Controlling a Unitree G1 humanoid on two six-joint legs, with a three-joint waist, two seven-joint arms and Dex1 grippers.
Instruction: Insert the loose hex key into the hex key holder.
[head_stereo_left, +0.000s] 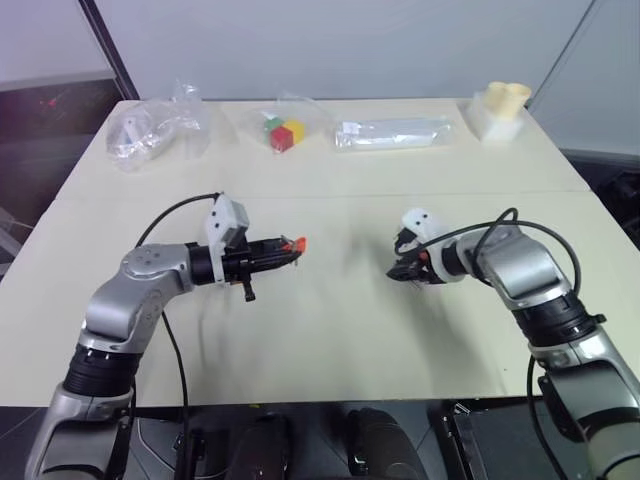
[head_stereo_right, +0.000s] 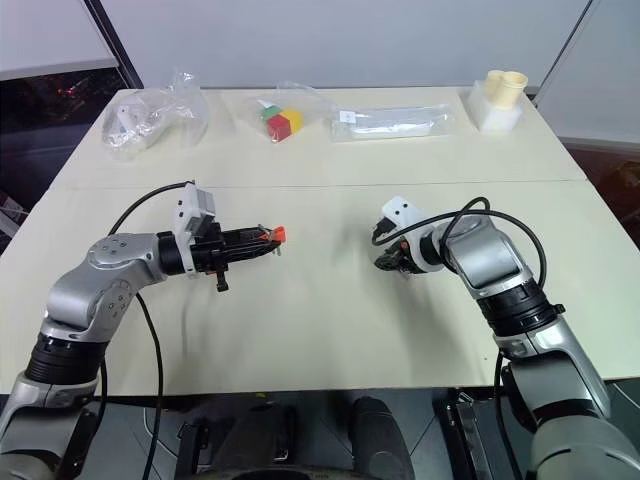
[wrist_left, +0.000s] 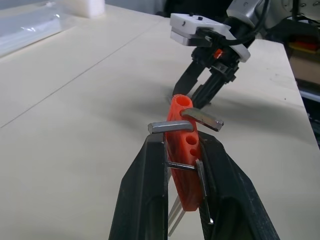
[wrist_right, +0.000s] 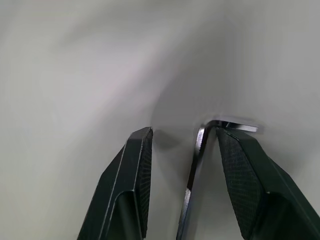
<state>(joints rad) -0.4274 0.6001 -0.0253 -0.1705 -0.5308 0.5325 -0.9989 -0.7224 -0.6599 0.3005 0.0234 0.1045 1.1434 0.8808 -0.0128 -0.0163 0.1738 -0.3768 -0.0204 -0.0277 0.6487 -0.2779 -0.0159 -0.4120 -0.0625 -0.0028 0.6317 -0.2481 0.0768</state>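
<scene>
My right gripper grabs the loose hex key by its long arm near the bend (wrist_right: 197, 151) next, to insert the key into the holder.
My left gripper (head_stereo_left: 286, 250) is shut on the red-orange hex key holder (wrist_left: 183, 150) and holds it above the table, pointing toward the right arm. Short grey keys stick out of the holder's side, and several round holes show in its face. Over the table on the right, my right gripper (wrist_right: 182, 132) tilts steeply down, open, with its tips at the surface. The loose hex key (wrist_right: 197, 150), a thin dark L-shaped rod, lies on the table between its fingers, close against one finger (wrist_right: 240, 165) and apart from the other. The left wrist view shows the right gripper (wrist_left: 197, 97) beyond the holder.
Along the table's (head_stereo_left: 330, 330) far edge lie crumpled clear plastic bags (head_stereo_left: 150, 130), a bag of red, green and yellow toy cubes (head_stereo_left: 282, 133), a long clear packet (head_stereo_left: 395, 132) and a white box with cream cylinders (head_stereo_left: 500, 110). A seam (head_stereo_left: 330, 195) crosses the table.
</scene>
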